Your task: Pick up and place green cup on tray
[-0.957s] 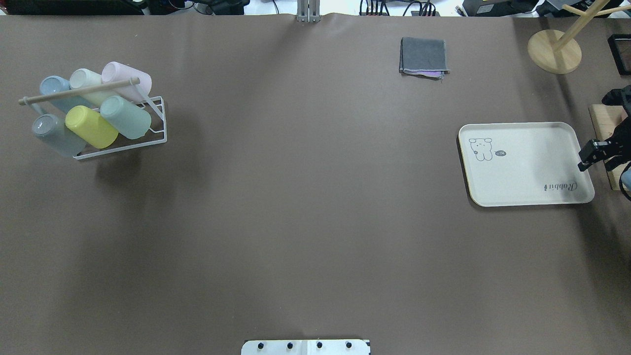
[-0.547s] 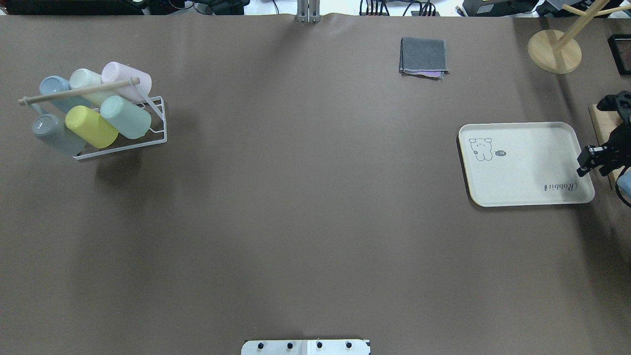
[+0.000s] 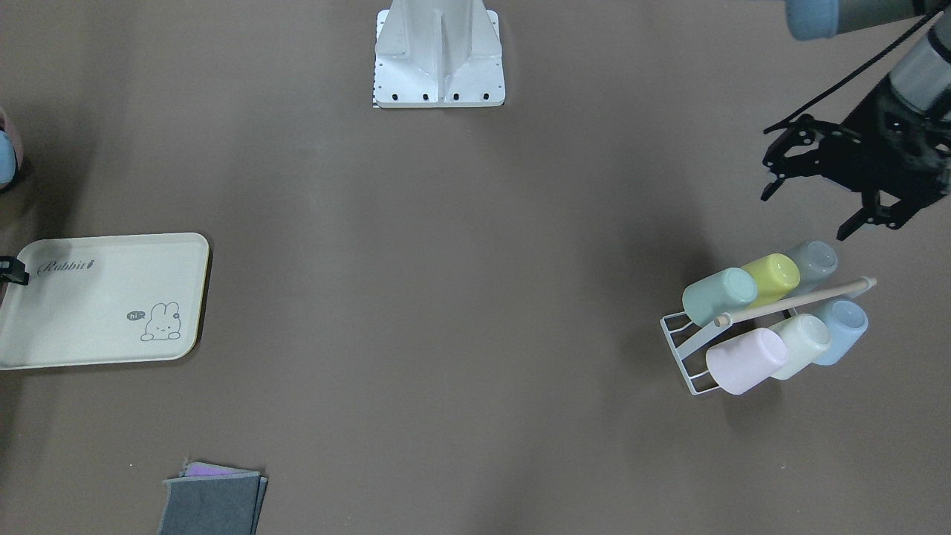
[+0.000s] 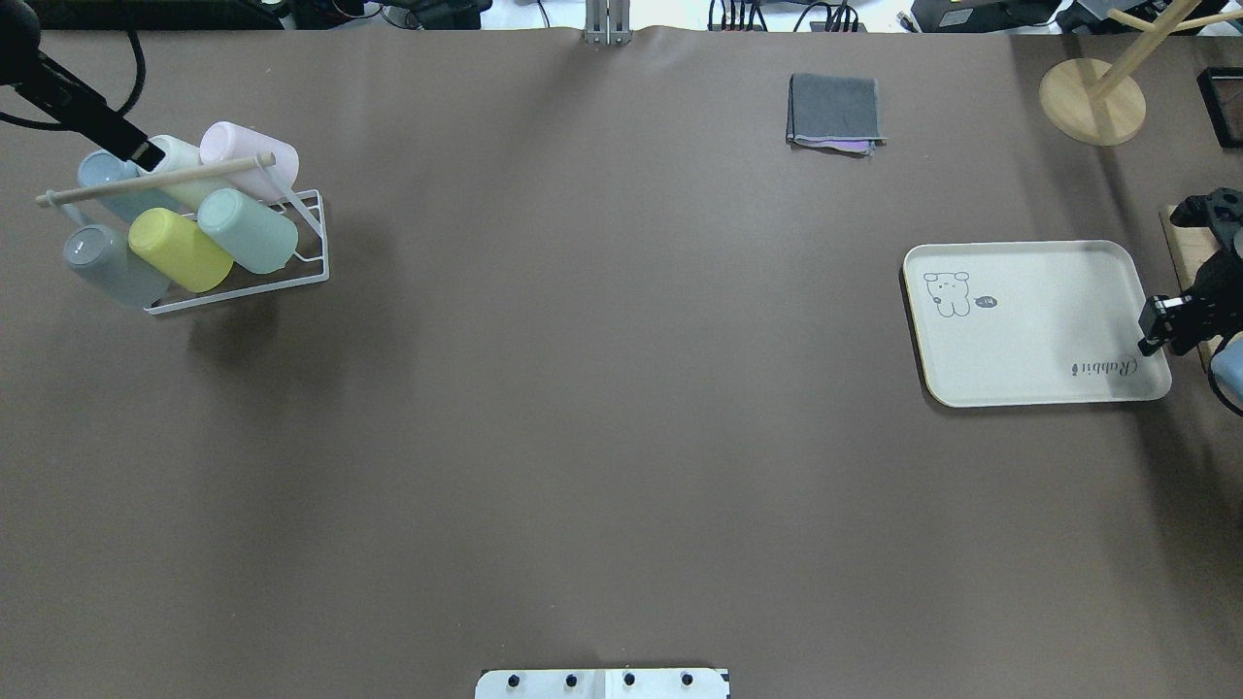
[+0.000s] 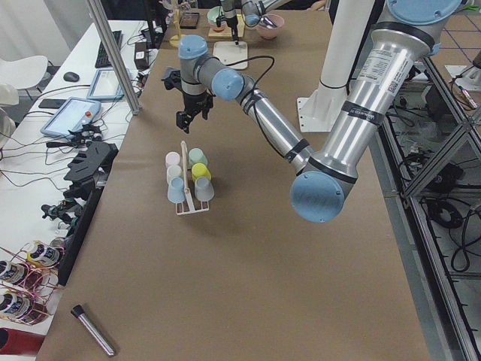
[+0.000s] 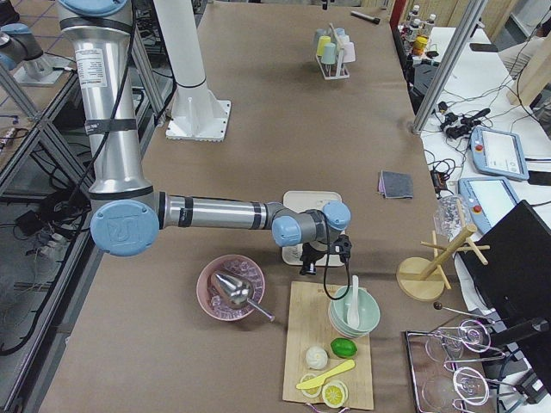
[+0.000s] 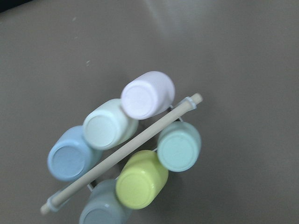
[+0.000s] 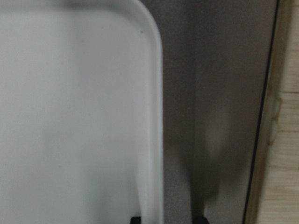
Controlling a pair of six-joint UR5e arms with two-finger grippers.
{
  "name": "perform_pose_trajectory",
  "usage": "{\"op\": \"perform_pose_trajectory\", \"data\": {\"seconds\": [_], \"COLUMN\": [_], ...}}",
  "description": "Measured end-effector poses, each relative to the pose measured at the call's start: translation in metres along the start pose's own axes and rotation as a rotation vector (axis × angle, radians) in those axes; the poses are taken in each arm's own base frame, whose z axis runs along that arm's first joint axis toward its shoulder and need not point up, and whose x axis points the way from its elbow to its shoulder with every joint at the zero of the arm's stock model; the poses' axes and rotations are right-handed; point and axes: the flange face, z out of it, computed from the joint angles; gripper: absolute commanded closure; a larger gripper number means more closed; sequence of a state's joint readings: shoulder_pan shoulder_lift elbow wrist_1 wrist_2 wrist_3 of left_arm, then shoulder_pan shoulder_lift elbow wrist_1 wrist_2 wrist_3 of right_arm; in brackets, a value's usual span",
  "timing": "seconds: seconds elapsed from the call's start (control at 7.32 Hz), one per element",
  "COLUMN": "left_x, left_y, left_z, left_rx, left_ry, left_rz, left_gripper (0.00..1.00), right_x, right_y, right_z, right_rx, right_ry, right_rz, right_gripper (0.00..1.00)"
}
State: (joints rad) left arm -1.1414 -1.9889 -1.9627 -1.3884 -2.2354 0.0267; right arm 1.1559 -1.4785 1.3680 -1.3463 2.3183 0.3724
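The robot's right gripper will grab the tray by its rim (image 3: pixel 18 303) next, to bring the tray over for the green cup (image 3: pixel 718 294).
The green cup (image 4: pixel 248 230) lies tilted on a white wire rack (image 4: pixel 313 254) at the table's far left, beside a yellow cup (image 4: pixel 180 249). It also shows in the front view (image 3: pixel 719 295) and the left wrist view (image 7: pixel 179 146). My left gripper (image 3: pixel 802 218) is open and empty, and hovers above and just behind the rack, apart from the cups. The cream tray (image 4: pixel 1029 320) lies at the right and holds nothing. My right gripper (image 8: pixel 168 218) is closing, low at the tray's right rim (image 8: pixel 156 116), with the rim between its fingertips.
The rack also holds pink (image 4: pixel 251 155), pale whitish-green (image 4: pixel 175 155), blue (image 4: pixel 102 173) and grey (image 4: pixel 107 262) cups under a wooden handle bar (image 4: pixel 155 182). A folded grey cloth (image 4: pixel 835 112) lies at the back. A wooden stand (image 4: pixel 1092 102) stands behind the tray, and a cutting board (image 4: pixel 1190 252) lies right of the tray.
My left arm has come into the overhead view at the top left, over the rack. My right gripper has shifted slightly along the tray's right edge toward the robot.
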Motion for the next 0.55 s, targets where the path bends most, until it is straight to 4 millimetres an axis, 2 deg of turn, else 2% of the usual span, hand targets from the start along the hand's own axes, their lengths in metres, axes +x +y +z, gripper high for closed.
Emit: {"op": "perform_pose_trajectory", "data": {"seconds": [0.27, 0.41, 0.55], "left_x": [0.084, 0.126, 0.151], "left_y": [-0.02, -0.02, -0.018], "left_z": [0.04, 0.061, 0.074], "left_rx": [0.003, -0.004, -0.019], "left_ry": [-0.104, -0.179, -0.241], "left_rz": [0.24, 0.359, 0.499], "left_gripper": [0.01, 0.01, 0.01], "right_x": [0.0, 0.0, 0.0], "right_y": [0.0, 0.0, 0.0], "right_z": [0.0, 0.0, 0.0], "right_rx": [0.0, 0.001, 0.001], "right_ry": [-0.001, 0.0, 0.0], "right_rz": [-0.002, -0.003, -0.003], "right_gripper": [0.93, 1.0, 1.0]}}
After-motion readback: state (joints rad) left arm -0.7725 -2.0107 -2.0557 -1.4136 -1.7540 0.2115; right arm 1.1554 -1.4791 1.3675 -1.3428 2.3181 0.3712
